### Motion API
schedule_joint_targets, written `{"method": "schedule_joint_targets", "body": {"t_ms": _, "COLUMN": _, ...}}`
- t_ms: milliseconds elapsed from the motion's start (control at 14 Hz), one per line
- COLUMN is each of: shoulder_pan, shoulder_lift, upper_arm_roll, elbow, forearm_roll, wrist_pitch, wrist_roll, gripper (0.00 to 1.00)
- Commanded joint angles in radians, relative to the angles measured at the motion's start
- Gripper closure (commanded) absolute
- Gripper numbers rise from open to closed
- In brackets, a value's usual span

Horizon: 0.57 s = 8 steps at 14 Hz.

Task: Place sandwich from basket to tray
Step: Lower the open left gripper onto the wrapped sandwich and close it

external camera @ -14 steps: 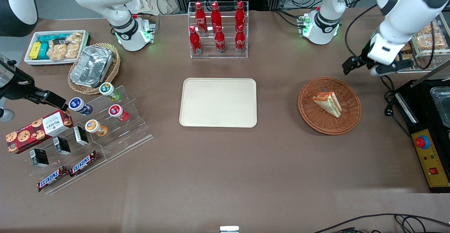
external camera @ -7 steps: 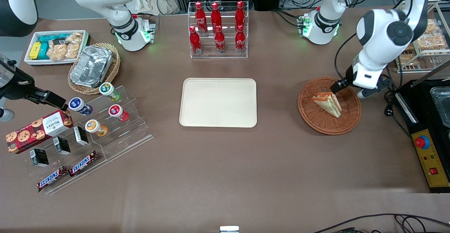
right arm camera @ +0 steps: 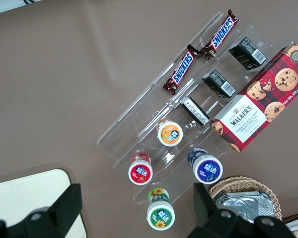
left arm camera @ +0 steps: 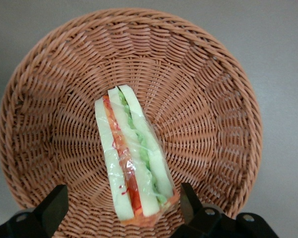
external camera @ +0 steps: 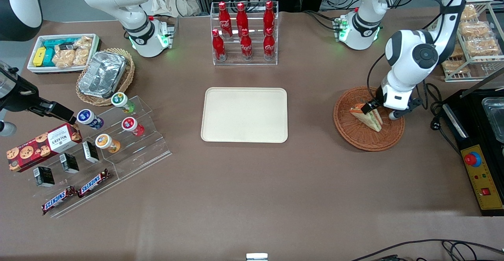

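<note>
The sandwich's cut side is long but stays narrow across the layers, so my left gripper needs to grab the sandwich by its outer bread slices next.
The sandwich, a plastic-wrapped wedge with green, red and white layers, lies in the round reddish-brown wicker basket toward the working arm's end of the table. My left gripper is above the basket, open, with its black fingers not yet down around the sandwich. In the left wrist view the sandwich lies below the open fingers, not yet between them, on the basket's weave. The cream tray lies bare at the table's middle.
A clear rack of red cola bottles stands farther from the camera than the tray. A black machine with a red button sits beside the basket. A wire rack of bagged pastries is close to the arm. Snack displays fill the parked arm's end.
The left arm came down from higher up to the basket. Its open gripper now hovers above the sandwich, which has not moved.
</note>
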Motion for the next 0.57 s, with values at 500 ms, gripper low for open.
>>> {"method": "schedule_joint_targets", "body": {"t_ms": 500, "shoulder_pan": -0.011, "shoulder_lift": 0.075, "upper_arm_roll": -0.003, "elbow": -0.066, "forearm_roll": 0.007, "wrist_pitch": 0.191, "wrist_roll": -0.116, "gripper": 0.08}}
